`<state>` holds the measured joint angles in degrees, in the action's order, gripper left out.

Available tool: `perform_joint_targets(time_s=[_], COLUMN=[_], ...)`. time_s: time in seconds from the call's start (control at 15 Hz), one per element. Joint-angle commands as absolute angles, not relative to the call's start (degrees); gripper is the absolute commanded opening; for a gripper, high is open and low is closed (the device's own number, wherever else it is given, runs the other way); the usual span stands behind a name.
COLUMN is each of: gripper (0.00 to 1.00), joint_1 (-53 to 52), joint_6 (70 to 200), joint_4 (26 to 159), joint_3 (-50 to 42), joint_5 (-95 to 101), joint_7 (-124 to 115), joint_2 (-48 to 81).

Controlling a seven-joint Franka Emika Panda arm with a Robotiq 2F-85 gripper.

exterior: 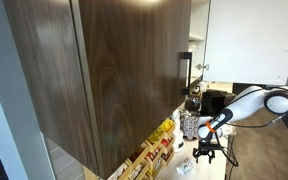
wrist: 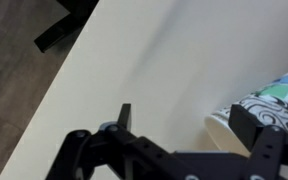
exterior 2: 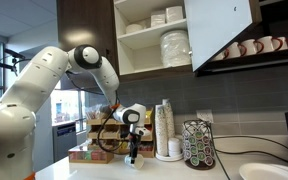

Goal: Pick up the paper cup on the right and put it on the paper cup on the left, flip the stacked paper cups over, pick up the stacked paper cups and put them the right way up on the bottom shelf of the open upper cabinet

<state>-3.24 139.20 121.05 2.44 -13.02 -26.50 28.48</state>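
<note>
I will grab the paper cup by its rim next, with one finger inside the cup's opening, so the paper cup's base stays free to be set upright on the shelf.
In the wrist view a white paper cup (wrist: 272, 100) with a green and dark print lies on its side on the pale counter. Its rim pokes just inside the right finger. I cannot tell whether it is a single cup or nested ones. My gripper (wrist: 189, 120) is open and low over the counter, with the cup at its right fingertip and the left finger well clear. In both exterior views the gripper (exterior 2: 134, 152) (exterior: 206, 150) hangs just above the counter. The open upper cabinet (exterior 2: 134, 62) holds plates and bowls. Its dark-brown door (exterior: 114, 70) fills an exterior view.
A tall stack of cups (exterior 2: 164, 130) and a coffee pod rack (exterior 2: 197, 145) stand on the counter beside the gripper. Boxes of packets (exterior 2: 84, 153) sit behind it. Mugs (exterior 2: 249, 47) stand on a shelf of the neighbouring cabinet. The counter edge (wrist: 54, 95) drops to a dark floor.
</note>
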Motion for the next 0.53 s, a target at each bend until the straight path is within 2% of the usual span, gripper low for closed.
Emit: perform_joint_targets(time_s=[0.0,0.47], gripper=[1.00,1.00], joint_1=[0.61,6.79], joint_6=[140.29,137.99], joint_4=[119.11,114.47], joint_3=[3.84,7.46], joint_5=[-23.79,-45.62], joint_7=[-24.16,-18.43], joint_2=[32.08,39.18])
